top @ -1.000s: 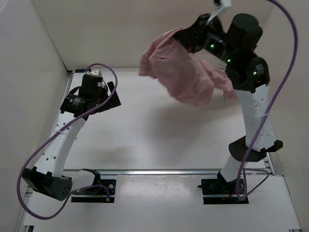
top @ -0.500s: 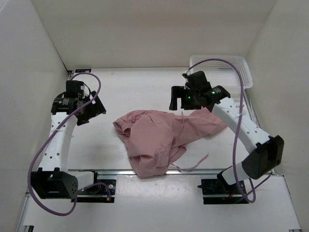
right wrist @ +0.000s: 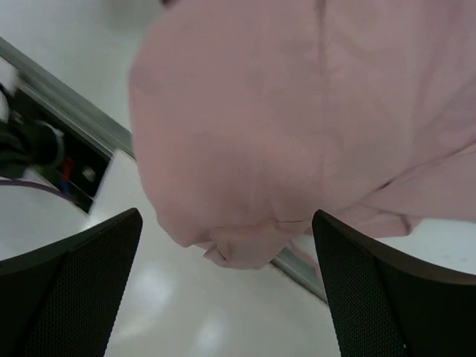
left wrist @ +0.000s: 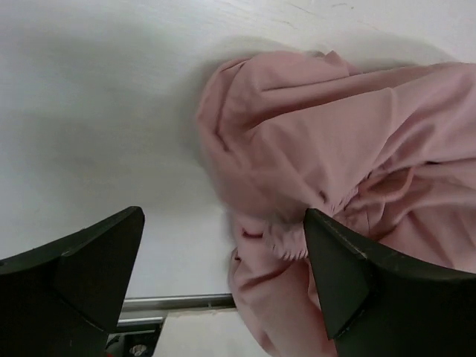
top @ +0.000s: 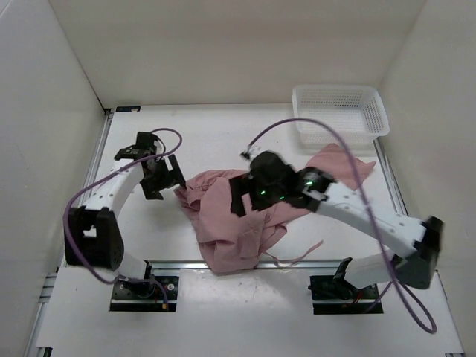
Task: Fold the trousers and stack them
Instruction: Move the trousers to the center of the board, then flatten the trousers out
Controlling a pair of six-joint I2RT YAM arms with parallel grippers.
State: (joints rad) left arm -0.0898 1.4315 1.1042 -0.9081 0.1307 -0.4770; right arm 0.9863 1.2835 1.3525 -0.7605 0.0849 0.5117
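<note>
The left gripper needs to grab the trousers [top: 223, 227] next by the gathered waistband [top: 191, 203] at the outer edge of the heap. Then it can spread them.
The dusty-pink trousers [top: 223, 227] lie crumpled in a heap on the middle of the white table, with one end reaching toward the back right. My left gripper [top: 165, 182] is open at the heap's left edge. In the left wrist view the trousers [left wrist: 335, 141] fill the right side, and a fold of cloth sits low between that gripper's [left wrist: 223, 223] wide-apart fingers without being pinched. My right gripper [top: 249, 197] hovers open over the middle of the heap. In the right wrist view the trousers [right wrist: 282, 104] bulge between and beyond the spread fingers of the gripper [right wrist: 225, 223].
A white mesh basket [top: 338, 111] stands at the back right corner. A thin pink drawstring [top: 297, 256] trails from the heap toward the metal rail [top: 312, 263] at the table's near edge. Walls close in the left, back and right sides.
One second ago the right gripper held the trousers high in the air. It has let go, the trousers dropped onto the table, and both arms have moved in toward the heap.
</note>
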